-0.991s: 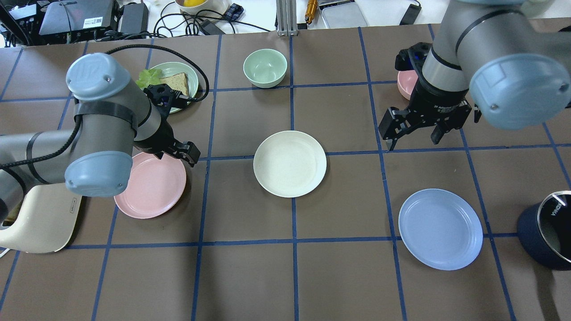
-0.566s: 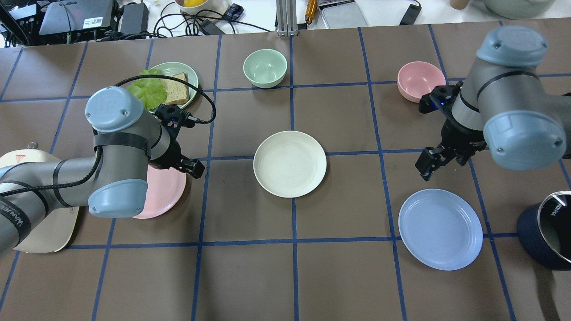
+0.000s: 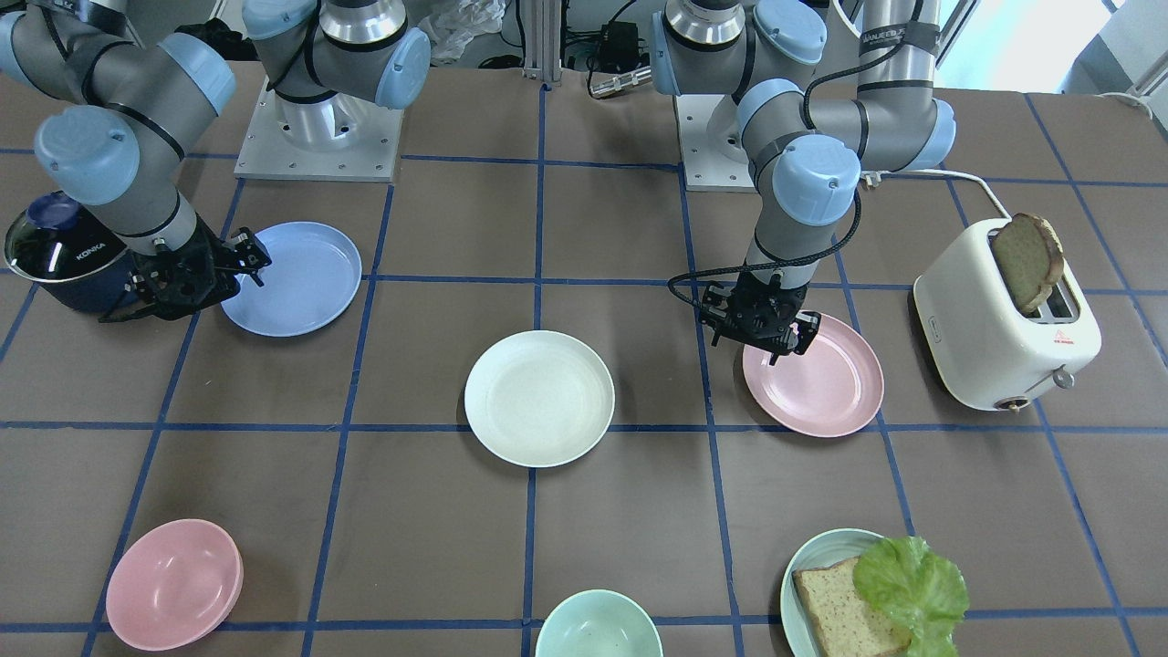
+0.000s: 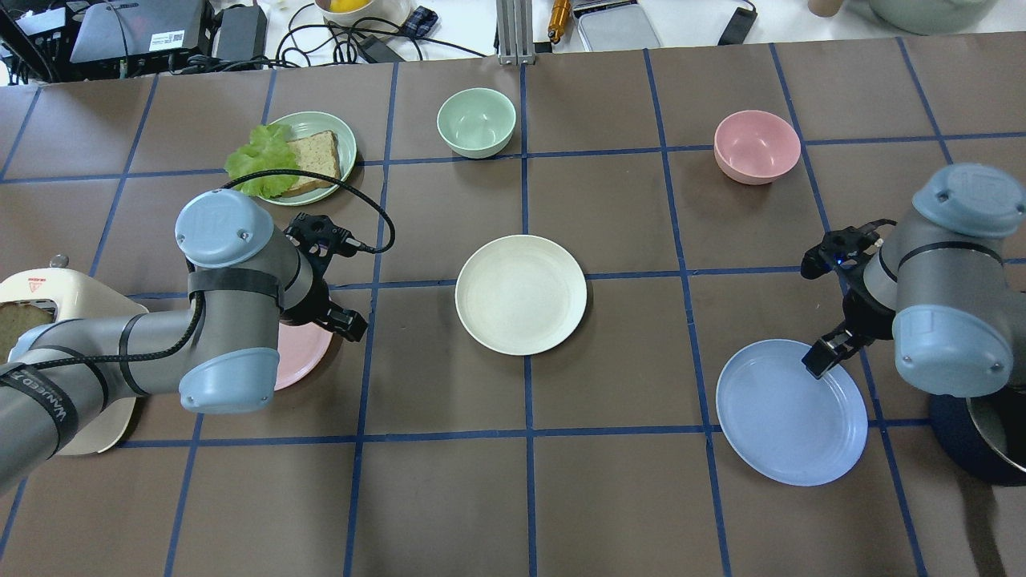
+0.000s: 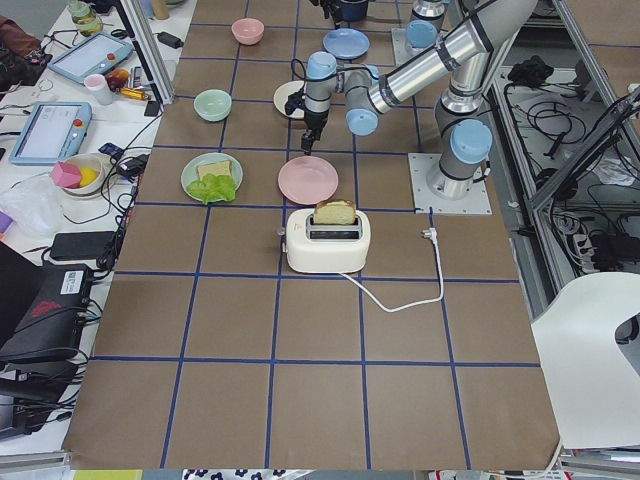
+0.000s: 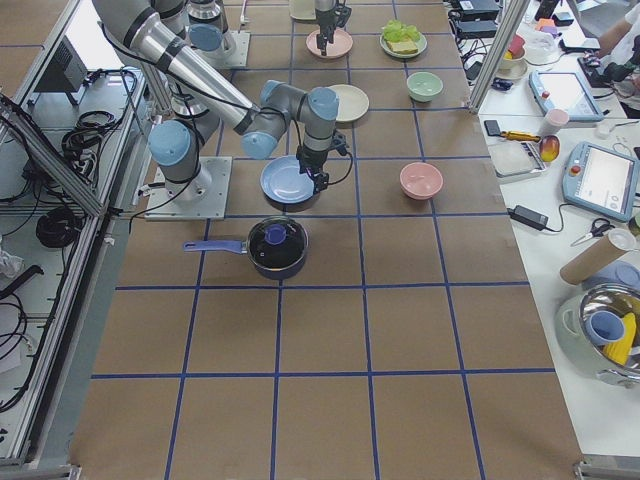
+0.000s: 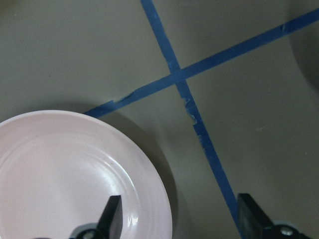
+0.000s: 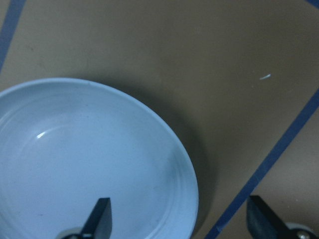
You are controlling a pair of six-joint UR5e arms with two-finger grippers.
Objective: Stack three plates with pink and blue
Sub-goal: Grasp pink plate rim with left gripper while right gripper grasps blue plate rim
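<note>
The plate spreads wider than the left gripper's open fingers, so the left gripper should pinch the pink plate by its thin raised rim (image 3: 769, 352) (image 7: 167, 211) next.
The white plate (image 4: 521, 294) lies in the middle of the table. The pale pink plate (image 4: 306, 351) lies to its left and the light blue plate (image 4: 789, 413) to its right. My left gripper (image 4: 335, 320) is open and low over the pink plate's right rim. In the left wrist view one finger (image 7: 110, 219) is over the pink plate (image 7: 65, 174) and the other is outside it. My right gripper (image 4: 834, 351) is open and low over the blue plate's far right rim. In the right wrist view the blue plate (image 8: 75, 164) lies partly between the fingers.
A pink bowl (image 4: 757, 146) and a green bowl (image 4: 476, 120) stand at the far side. A green plate with bread and lettuce (image 4: 325, 128) is at the far left. A toaster (image 3: 1004, 328) stands by my left arm and a dark pot (image 3: 55, 246) by my right arm.
Both arms have swung nearer and lower. The left gripper has settled at the pink plate's right rim. The right gripper has moved from near the pink bowl to the blue plate's rim.
</note>
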